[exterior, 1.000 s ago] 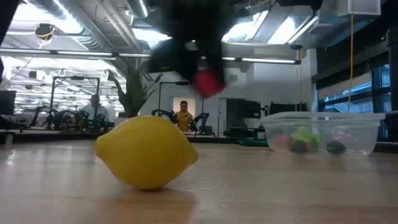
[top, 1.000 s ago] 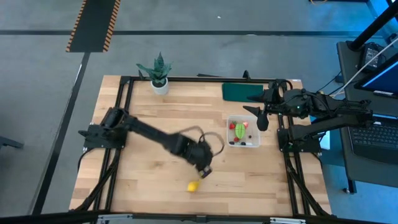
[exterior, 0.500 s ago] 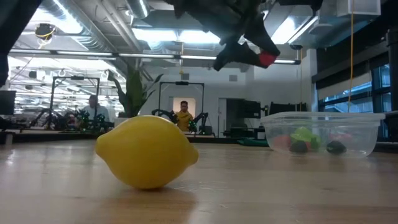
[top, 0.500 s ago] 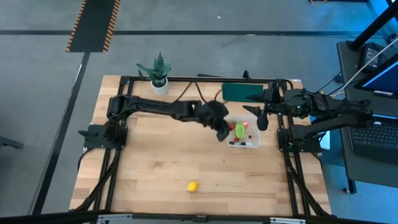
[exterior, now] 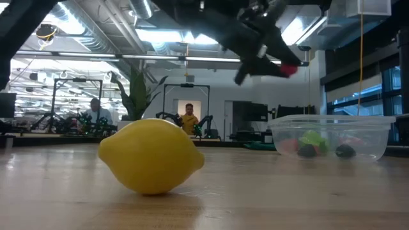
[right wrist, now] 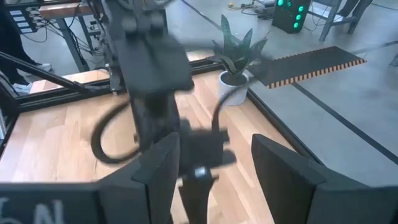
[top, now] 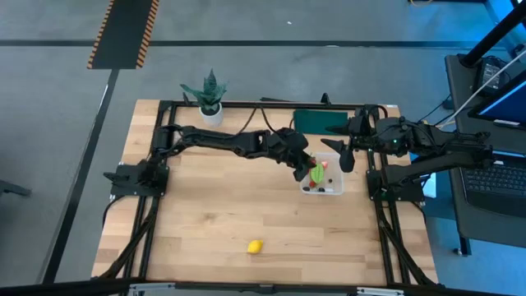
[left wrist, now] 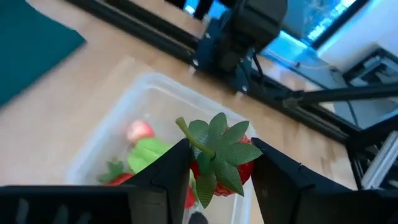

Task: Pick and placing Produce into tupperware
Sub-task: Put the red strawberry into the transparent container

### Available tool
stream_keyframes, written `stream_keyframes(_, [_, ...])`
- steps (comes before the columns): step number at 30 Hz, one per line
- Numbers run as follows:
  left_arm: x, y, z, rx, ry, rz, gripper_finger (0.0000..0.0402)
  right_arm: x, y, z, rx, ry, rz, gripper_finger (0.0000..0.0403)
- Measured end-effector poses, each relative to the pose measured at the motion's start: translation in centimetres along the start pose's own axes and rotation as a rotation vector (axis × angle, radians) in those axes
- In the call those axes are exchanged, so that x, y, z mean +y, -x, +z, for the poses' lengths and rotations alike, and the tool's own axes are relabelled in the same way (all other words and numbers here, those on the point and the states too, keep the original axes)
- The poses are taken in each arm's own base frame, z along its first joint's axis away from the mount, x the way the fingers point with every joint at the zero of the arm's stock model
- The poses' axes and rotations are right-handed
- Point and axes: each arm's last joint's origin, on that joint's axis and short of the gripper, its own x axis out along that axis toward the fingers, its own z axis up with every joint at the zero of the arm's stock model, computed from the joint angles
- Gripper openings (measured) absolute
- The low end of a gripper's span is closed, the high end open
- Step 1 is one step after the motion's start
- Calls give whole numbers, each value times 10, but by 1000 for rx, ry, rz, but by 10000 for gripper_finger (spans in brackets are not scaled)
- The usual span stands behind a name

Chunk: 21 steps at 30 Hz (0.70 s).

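Observation:
The strawberry hangs well above the tupperware's rim in the left wrist view, so my left gripper now lowers the strawberry farther before letting go.
My left gripper (top: 309, 170) hangs over the clear tupperware (top: 332, 189), shut on a red strawberry (left wrist: 216, 142) with a green leafy cap. In the low view the berry (exterior: 289, 69) shows high above the tupperware (exterior: 332, 135). Inside the box lie a green leafy piece (left wrist: 149, 154), a pink round fruit (left wrist: 140, 129), another red berry (left wrist: 118, 178) and dark berries (exterior: 307, 151). The yellow lemon (top: 256, 245) rests on its side on the table near the near edge, large in the low view (exterior: 151, 155). My right gripper (top: 345, 156) waits open beside the box's far right. My left gripper pinches the strawberry's red body (left wrist: 247, 169) between its two fingers (left wrist: 171, 171), one on each side. The fingers come from above, slanting toward the table's right. The berry is lifted clear above the open box, its leafy cap (left wrist: 214, 140) turned up toward the wrist.
A potted green plant (top: 210, 99) stands at the far edge, and a flat dark green rectangle (top: 316, 121) lies just beyond the tupperware. Black frame rails (top: 376, 205) border the table. Bare wood spreads across the middle. People sit in the room behind (exterior: 188, 118).
My left gripper has risen from just above the lemon and swept toward the table's far right edge, carrying the red strawberry until it hangs over the tupperware. The lemon and the box have stayed put.

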Motion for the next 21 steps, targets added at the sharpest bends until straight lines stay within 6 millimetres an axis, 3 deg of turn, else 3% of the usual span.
stream_keyframes(9, [18,-42,-36,71,57,-46,149,0,0,0,0,-24,0,204])
stream_keyframes(14, [24,-51,-46,96,61,-37,150,0,0,0,0,-27,0,204])
stream_keyframes(21, [24,-52,-46,88,61,-41,151,0,0,0,0,-26,0,204])
